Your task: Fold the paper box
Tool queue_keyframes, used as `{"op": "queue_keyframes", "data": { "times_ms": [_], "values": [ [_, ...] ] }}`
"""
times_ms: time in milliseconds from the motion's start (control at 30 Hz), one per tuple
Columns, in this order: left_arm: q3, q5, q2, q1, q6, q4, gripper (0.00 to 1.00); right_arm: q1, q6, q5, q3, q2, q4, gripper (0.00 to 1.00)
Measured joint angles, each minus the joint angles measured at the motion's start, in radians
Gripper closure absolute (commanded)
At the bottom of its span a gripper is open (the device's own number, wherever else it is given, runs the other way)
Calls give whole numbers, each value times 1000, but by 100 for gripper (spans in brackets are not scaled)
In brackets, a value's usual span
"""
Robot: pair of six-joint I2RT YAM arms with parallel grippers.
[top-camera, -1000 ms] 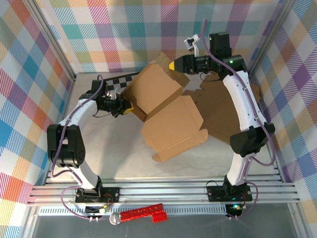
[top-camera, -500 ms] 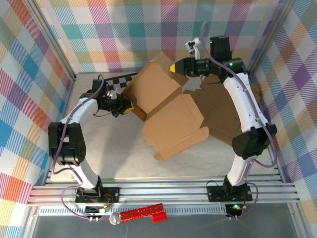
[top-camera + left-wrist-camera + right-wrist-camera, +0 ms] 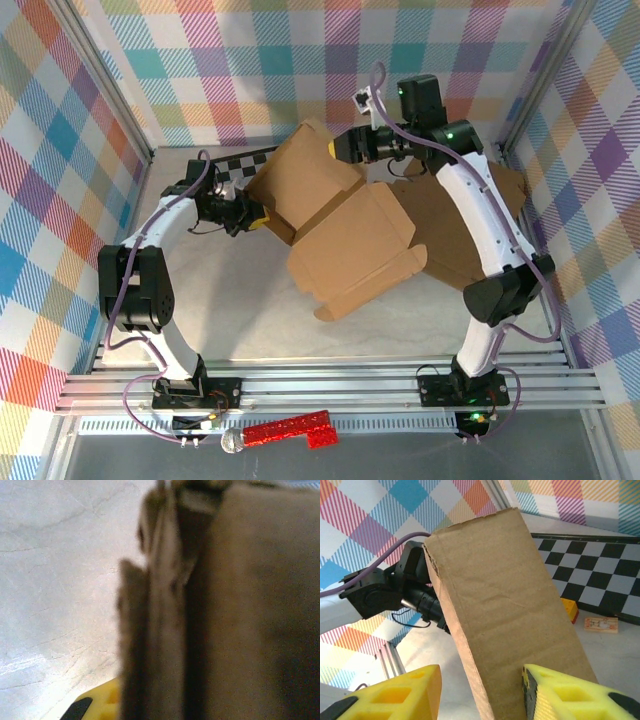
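My right gripper grips the raised panel's edge next, opposite my left gripper, so the front flap stays free to fold.
The brown paper box (image 3: 335,215) lies half-folded in the middle of the table, one panel raised at the back and a flap spread toward the front. At its left edge my left gripper (image 3: 256,215) is shut on a cardboard wall (image 3: 165,610); one yellow finger (image 3: 97,705) shows beside it. My right gripper (image 3: 337,148) is at the raised panel's top right corner. In the right wrist view the panel (image 3: 505,595) shows its broad face beyond the open yellow fingers of that gripper (image 3: 480,690). The right finger (image 3: 560,690) lies against its face, and the left finger (image 3: 405,695) is clear of it.
More flat cardboard (image 3: 413,167) lies under the right arm on the right. A checkered mat (image 3: 245,160) sits at the back left, with a small red and yellow block (image 3: 569,609) and a small wooden piece (image 3: 601,625) near it. Plaid walls close in three sides.
My right gripper has moved left onto the raised panel's corner. The box's front flap has shifted slightly toward the back right. The left arm has stayed put.
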Motion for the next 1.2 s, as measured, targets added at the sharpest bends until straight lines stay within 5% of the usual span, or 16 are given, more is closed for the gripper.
{"op": "queue_keyframes", "data": {
  "times_ms": [567, 1000, 1200],
  "values": [
    [13, -26, 0, -3, 24, -38, 100, 108, -137, 387, 67, 32, -52, 42],
    [35, -76, 0, -10, 41, -92, 100, 191, -246, 780, 68, 116, -37, 66],
    [41, -91, 0, -10, 46, -115, 100, 228, -278, 997, 68, 158, -14, 89]
  ]
}}
